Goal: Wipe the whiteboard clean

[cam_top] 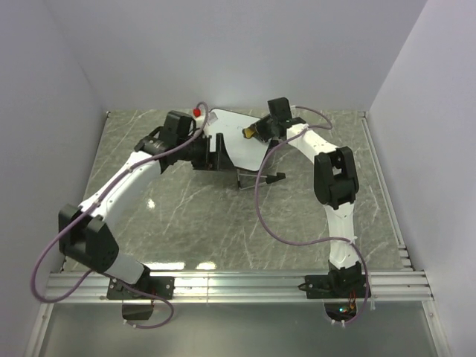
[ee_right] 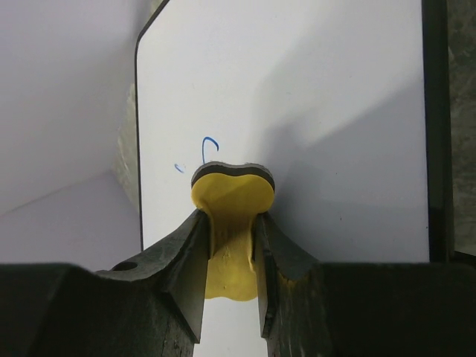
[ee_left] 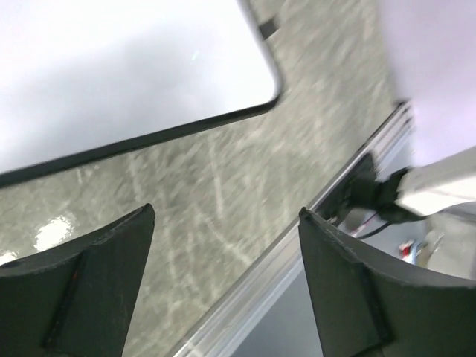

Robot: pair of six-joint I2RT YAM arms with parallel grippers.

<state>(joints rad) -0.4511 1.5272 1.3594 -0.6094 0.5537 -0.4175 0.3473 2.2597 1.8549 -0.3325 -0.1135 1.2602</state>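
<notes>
I should pinch the whiteboard's black-rimmed edge (cam_top: 228, 157) (ee_left: 217, 121) with my left gripper next, so that the whiteboard's marked side stays clear to erase.
The whiteboard (cam_top: 236, 132) stands tilted at the back middle of the table on black stand feet (cam_top: 260, 178). My right gripper (cam_top: 256, 132) is shut on a yellow eraser (ee_right: 232, 190) with a dark felt face, pressed against the whiteboard (ee_right: 335, 111). Small blue marks (ee_right: 210, 147) remain just above and left of the eraser. My left gripper (cam_top: 217, 152) is at the board's left lower edge. In the left wrist view it (ee_left: 227, 212) is open with nothing between the fingers, and the board's black-rimmed corner (ee_left: 111, 67) lies beyond the fingertips.
A small red part (cam_top: 197, 111) sits on the left arm's wrist near the back wall. Grey walls enclose the marble table on three sides. The aluminium rail (ee_left: 297, 253) runs along the near edge, with the right arm's base (cam_top: 338, 279) on it.
</notes>
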